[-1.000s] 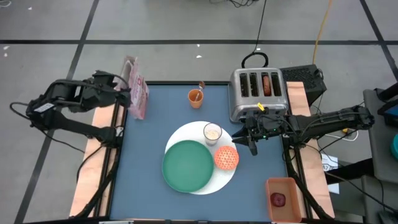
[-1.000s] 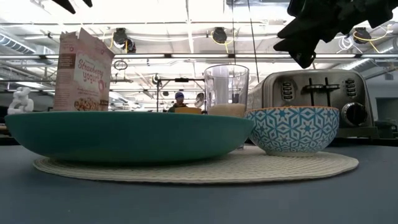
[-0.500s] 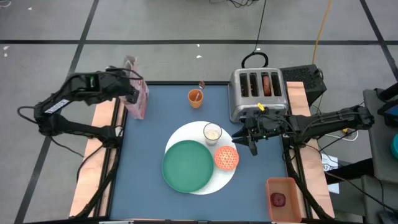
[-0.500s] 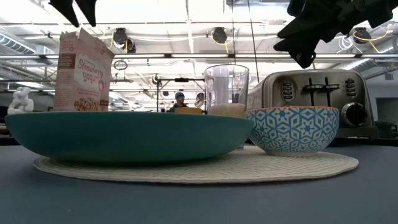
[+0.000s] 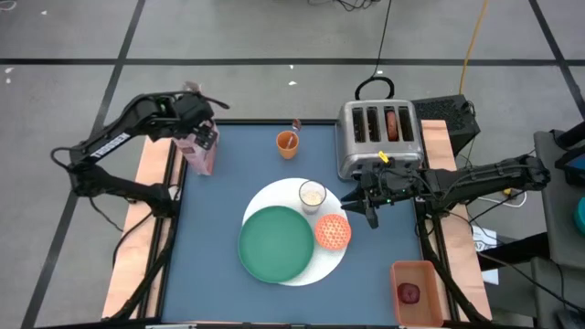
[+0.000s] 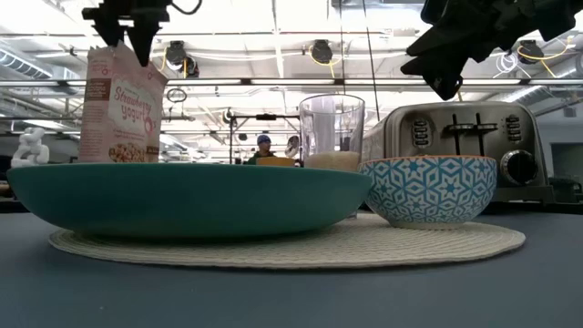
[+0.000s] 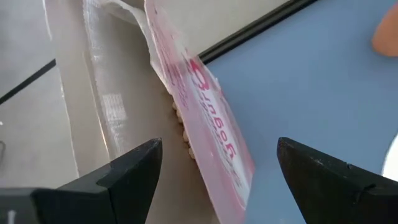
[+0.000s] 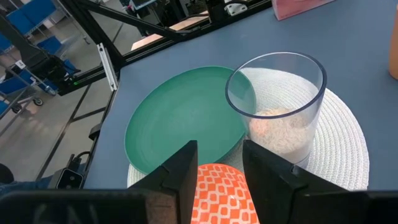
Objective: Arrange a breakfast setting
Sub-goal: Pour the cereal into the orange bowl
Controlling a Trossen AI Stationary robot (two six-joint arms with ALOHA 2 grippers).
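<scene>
My left gripper grabs the pink cereal bag by its open top [image 5: 195, 140] [image 7: 180, 118] next, to serve cereal.
A green plate [image 5: 274, 243], a glass [image 5: 313, 194] partly filled with cereal and an orange patterned bowl [image 5: 333, 232] stand on a white round mat [image 5: 322, 265] at mid-table. A brown bagel [image 5: 392, 123] sticks out of a toaster slot. A dark red fruit [image 5: 409, 292] lies in a pink tray. A spoon [image 5: 295, 125] stands in an orange cup. My left gripper [image 7: 217, 149] is open, one finger on each side of the pink cereal bag's open top [image 7: 205, 106], just above it. My right gripper [image 8: 221, 162] hangs open over the bowl [image 8: 221, 190].
The silver toaster [image 5: 379, 137] stands at the far right, just behind my right gripper [image 5: 368, 212]. The cereal bag [image 5: 201, 151] stands upright at the table's far left edge. The orange cup [image 5: 288, 143] is at the far middle. Bare blue tabletop [image 5: 219, 292] lies at the near left.
My left gripper has swung from beyond the table's left edge toward the right, over the cereal bag. It has sunk a little and turned, so that its fingers now stand on either side of the bag's top. The right arm has kept still.
</scene>
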